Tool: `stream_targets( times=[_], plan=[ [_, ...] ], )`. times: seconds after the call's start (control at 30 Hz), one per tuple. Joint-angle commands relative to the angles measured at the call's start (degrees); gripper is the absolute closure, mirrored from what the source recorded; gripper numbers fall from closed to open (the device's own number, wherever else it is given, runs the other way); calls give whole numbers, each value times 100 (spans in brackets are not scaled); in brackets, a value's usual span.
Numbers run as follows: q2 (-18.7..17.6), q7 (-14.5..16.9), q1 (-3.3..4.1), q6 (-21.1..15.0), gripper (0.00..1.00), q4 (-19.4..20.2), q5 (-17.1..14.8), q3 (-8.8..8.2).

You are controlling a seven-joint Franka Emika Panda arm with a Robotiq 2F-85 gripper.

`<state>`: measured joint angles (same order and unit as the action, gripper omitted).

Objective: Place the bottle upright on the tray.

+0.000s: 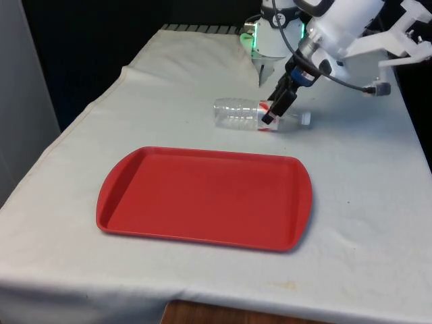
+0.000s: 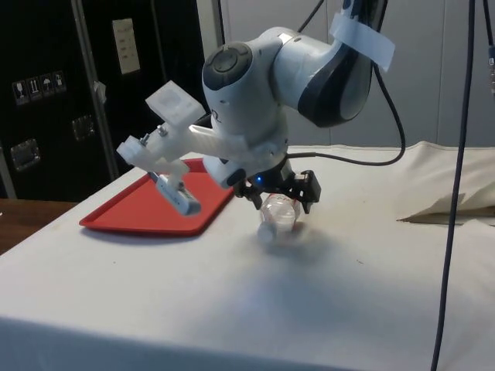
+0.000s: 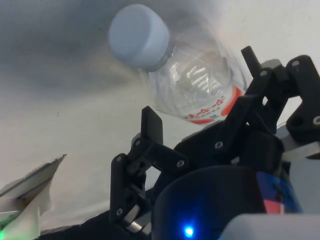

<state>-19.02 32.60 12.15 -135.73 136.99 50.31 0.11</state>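
The bottle needs to stand upright on the tray point(image 1: 202, 196), so I should next take hold of its labeled body point(image 1: 266, 116) with my gripper.
A clear plastic bottle point(image 1: 236, 113) with a red label and a white cap point(image 1: 305, 119) lies on its side on the white cloth, just beyond the far edge of the red tray point(image 1: 202, 196). The cap points to the front view's right. My gripper point(image 1: 270, 116) is lowered over the bottle at the label, tilted, one finger on each side. In the wrist view the fingers point(image 3: 151, 122) straddle the bottle point(image 3: 195, 80) close to its sides, open. From the side, the bottle point(image 2: 278, 218) rests on the table beneath the gripper point(image 2: 282, 202), with the tray point(image 2: 147, 209) to its left.
The tray holds nothing. A raised fold of the cloth point(image 1: 260, 67) sits near the robot's base behind the bottle. A black cable point(image 2: 456, 154) hangs down at the side view's right. Bare cloth surrounds the tray.
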Motion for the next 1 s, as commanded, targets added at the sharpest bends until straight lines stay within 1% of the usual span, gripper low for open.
stream_targets(
  times=[0.0,0.17,0.2,0.23,0.27,0.43,0.5,0.53,0.57,0.83,0.87,0.9,0.97],
  plan=[
    [-23,-34,6,-17,0,-11,92,-34],
    [-74,-23,11,86,0,-40,132,-40],
    [-52,6,-6,69,0,-17,69,-23],
    [-97,-23,11,138,0,-63,149,-40],
    [-103,-17,17,172,0,-74,155,-40],
    [-120,-29,23,304,0,-109,189,-17],
    [-120,-29,23,315,0,-109,183,-11],
    [-120,11,0,304,0,-103,132,0],
    [-120,-29,23,327,0,-109,172,0],
    [-132,-46,23,321,0,-115,166,0],
    [-120,0,6,315,0,-103,132,6],
    [-143,-57,29,327,0,-115,166,6],
    [-183,-120,40,327,0,-132,183,6]
  ],
)
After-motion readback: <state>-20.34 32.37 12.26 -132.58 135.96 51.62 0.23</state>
